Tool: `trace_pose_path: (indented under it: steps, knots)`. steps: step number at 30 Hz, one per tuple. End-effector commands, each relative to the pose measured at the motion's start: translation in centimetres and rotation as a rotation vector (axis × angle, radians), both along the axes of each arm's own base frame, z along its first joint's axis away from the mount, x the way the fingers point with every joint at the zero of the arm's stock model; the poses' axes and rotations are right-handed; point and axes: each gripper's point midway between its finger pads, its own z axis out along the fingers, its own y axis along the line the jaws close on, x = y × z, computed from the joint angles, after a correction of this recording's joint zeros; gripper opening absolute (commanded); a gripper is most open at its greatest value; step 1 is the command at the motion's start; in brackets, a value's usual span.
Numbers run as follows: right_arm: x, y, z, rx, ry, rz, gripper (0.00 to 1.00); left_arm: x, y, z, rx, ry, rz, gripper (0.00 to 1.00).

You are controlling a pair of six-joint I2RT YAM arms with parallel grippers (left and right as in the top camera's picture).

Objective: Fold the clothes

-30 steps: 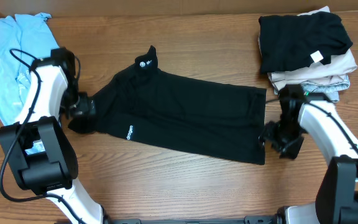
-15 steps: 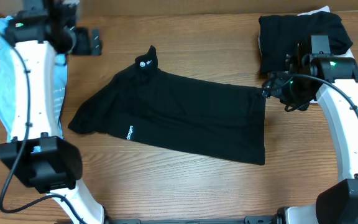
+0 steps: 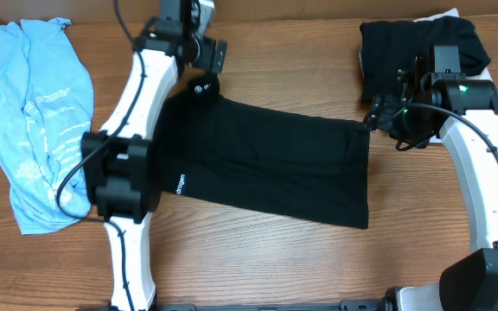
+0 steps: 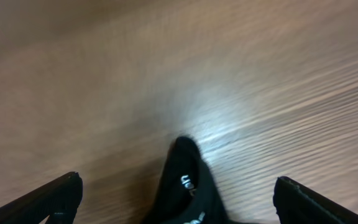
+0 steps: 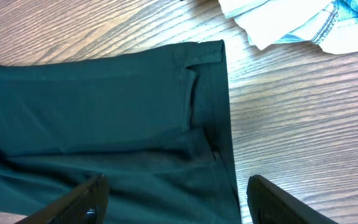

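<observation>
The black T-shirt (image 3: 266, 164) will be grabbed next by its sleeve (image 3: 205, 85) with my left gripper, opposite the T-shirt's far hem corner, to fold the T-shirt's far edge over evenly.
The large black T-shirt (image 3: 266, 164) lies flat and slanted across the middle of the table, collar (image 3: 201, 85) at the far left, hem at the right. My left gripper (image 3: 207, 67) is open and empty just above the far sleeve. In the left wrist view the sleeve (image 4: 188, 193) with white lettering sits between the open fingers (image 4: 178, 180). My right gripper (image 3: 384, 117) is open and empty over the shirt's far hem corner. The right wrist view shows the hem (image 5: 210, 124) under the open jaws (image 5: 178, 182). The light blue tee (image 3: 37, 130) lies crumpled at the far left.
A stack of folded clothes (image 3: 422, 52), black on top of pale ones, sits at the far right corner; its pale edge shows in the right wrist view (image 5: 284, 18). Bare wood table (image 3: 258, 259) runs along the front.
My left arm swung from the left side to the far edge above the sleeve. My right arm moved from the near hem corner to the far one.
</observation>
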Motion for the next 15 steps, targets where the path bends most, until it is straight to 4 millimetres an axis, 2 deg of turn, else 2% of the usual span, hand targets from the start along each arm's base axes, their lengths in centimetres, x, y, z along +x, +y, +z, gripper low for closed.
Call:
trace_pose_path:
  steps: [1,8,15]
  knots:
    - [0.5,0.3,0.5,0.005,-0.022,0.014,0.75,0.3,0.5,-2.7,0.013,0.042,0.056,1.00]
    - [0.6,0.3,0.5,0.005,-0.026,0.014,0.75,-0.2,0.5,-4.7,0.038,0.080,0.029,1.00]
    - [0.7,0.3,0.6,0.005,-0.029,0.014,0.75,-1.7,0.2,-7.2,0.032,0.171,0.012,0.98]
